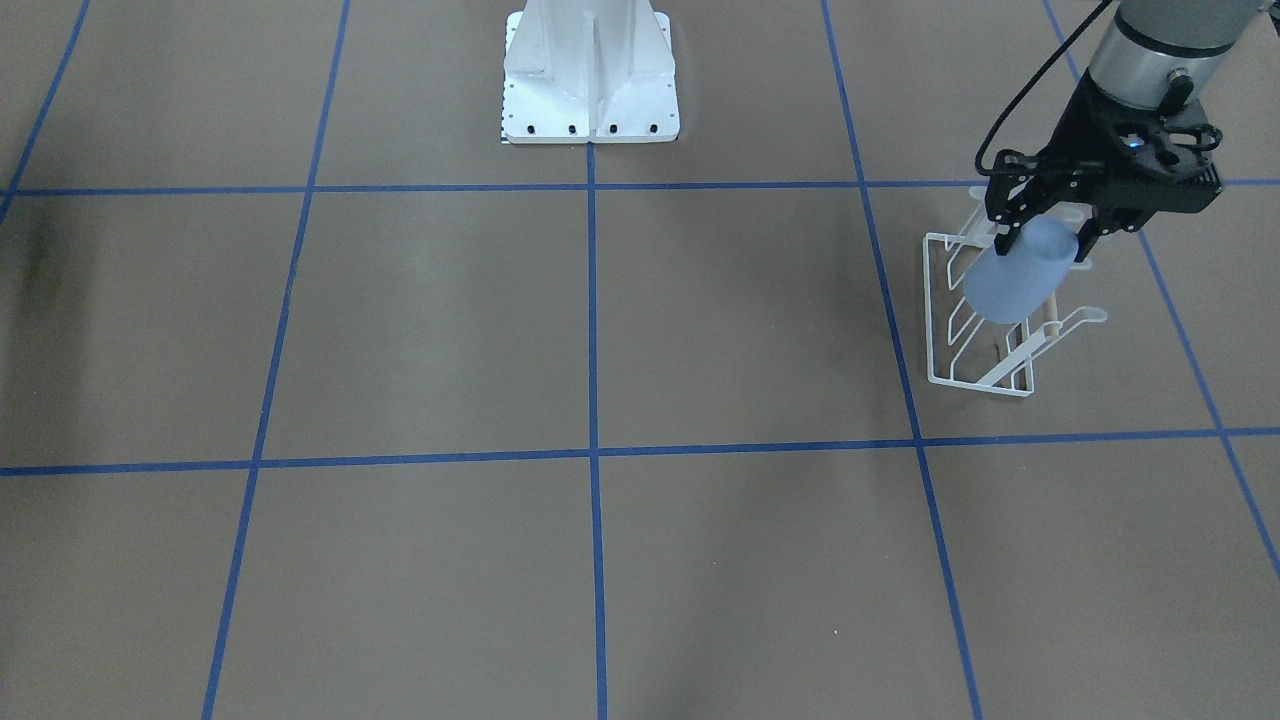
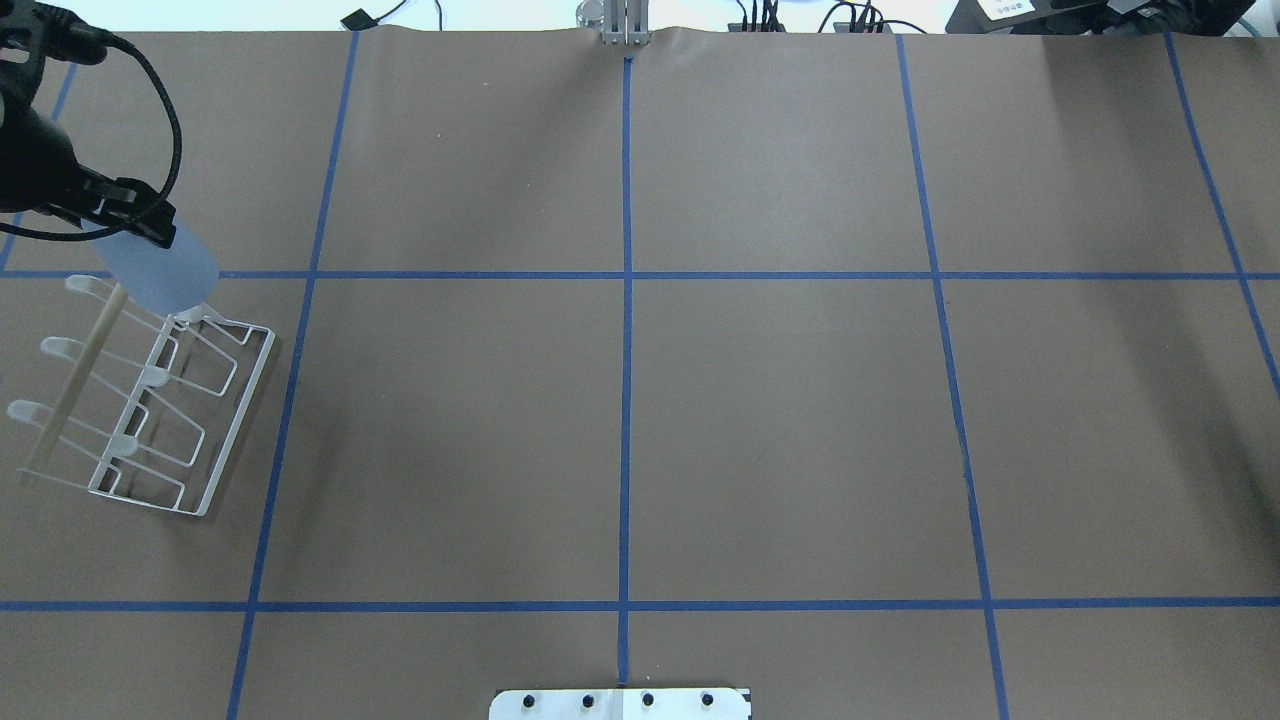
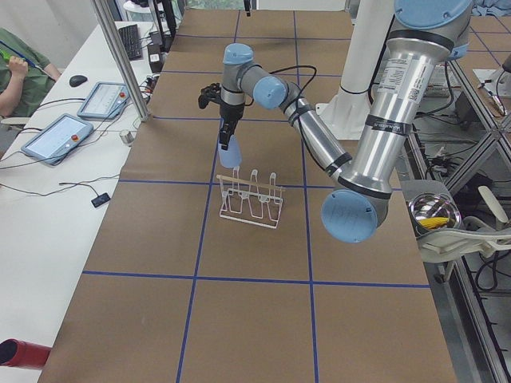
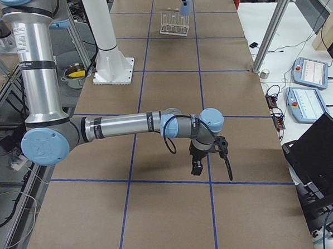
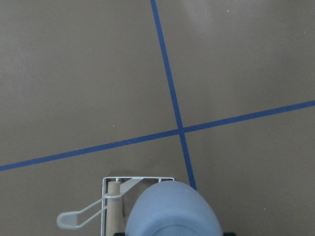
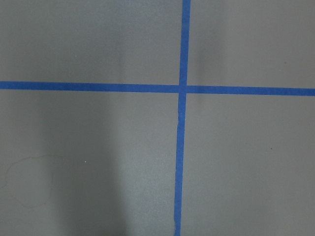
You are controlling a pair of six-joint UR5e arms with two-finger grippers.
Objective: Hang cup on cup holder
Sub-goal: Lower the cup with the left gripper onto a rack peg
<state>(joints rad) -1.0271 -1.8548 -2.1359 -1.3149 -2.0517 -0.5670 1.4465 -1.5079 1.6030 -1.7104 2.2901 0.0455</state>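
Note:
The left gripper should stay closed on the cup until the cup is lower, because the cup's lower edge (image 1: 990, 316) is high over the cup holder's bottom wires.
My left gripper (image 1: 1045, 243) is shut on the pale blue cup (image 1: 1012, 285) and holds it tilted, mouth downward, over the end prong of the white wire cup holder (image 1: 985, 372) on the side away from the robot. In the overhead view the cup (image 2: 160, 268) hangs from the gripper (image 2: 125, 212) just above the rack's (image 2: 232, 420) far corner, next to the wooden rod (image 2: 75, 385). The left wrist view shows the cup (image 5: 172, 212) above the rack's corner (image 5: 114, 183). Whether cup and prong touch is unclear. My right gripper (image 4: 196, 166) shows in the exterior right view, low over bare table; I cannot tell its state.
The white robot base pedestal (image 1: 590, 80) stands at the table's middle on the robot's side. Blue tape lines (image 2: 626, 400) grid the brown table. An operators' desk with tablets (image 3: 60, 136) lies along the table's side opposite the robot.

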